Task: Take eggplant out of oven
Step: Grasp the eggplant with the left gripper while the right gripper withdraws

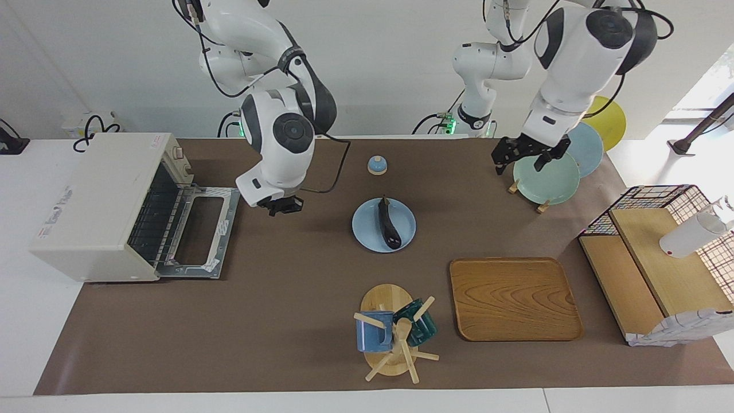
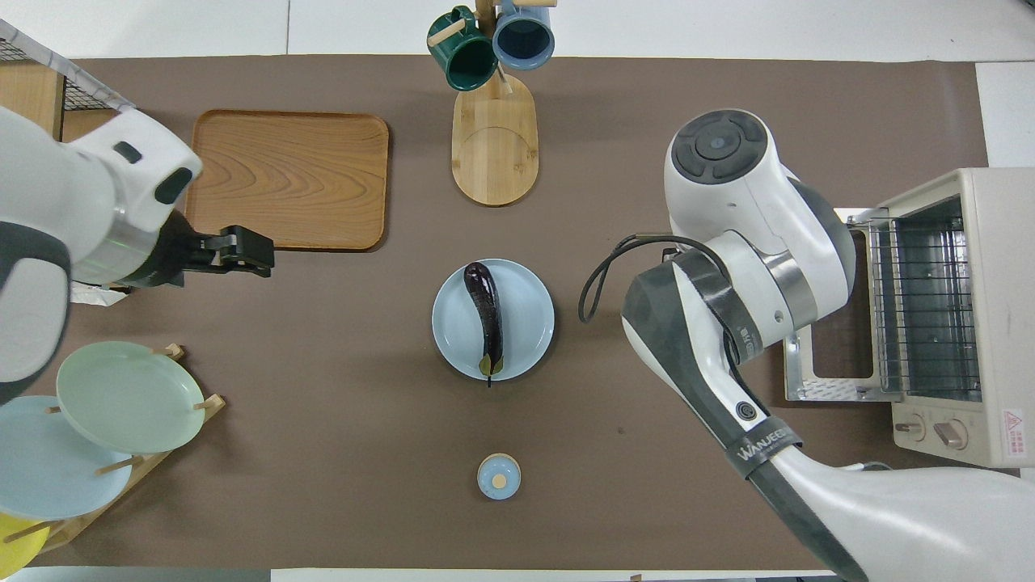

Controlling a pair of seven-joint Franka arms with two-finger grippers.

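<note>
Next, the left gripper grabs the eggplant around the middle of its body. Then it brings the eggplant from its plate to the wooden tray.
The dark purple eggplant lies on a light blue plate in the middle of the table, stem tip toward the robots. The cream-white oven stands at the right arm's end, its door folded down open and its wire rack bare. My right gripper hangs over the table between the open door and the plate, holding nothing; the arm hides it in the overhead view. My left gripper is open and empty, raised between the wooden tray and the plate rack.
A small blue bell sits nearer to the robots than the plate. A wooden tray and a mug tree lie farther out. A plate rack and a wire basket stand at the left arm's end.
</note>
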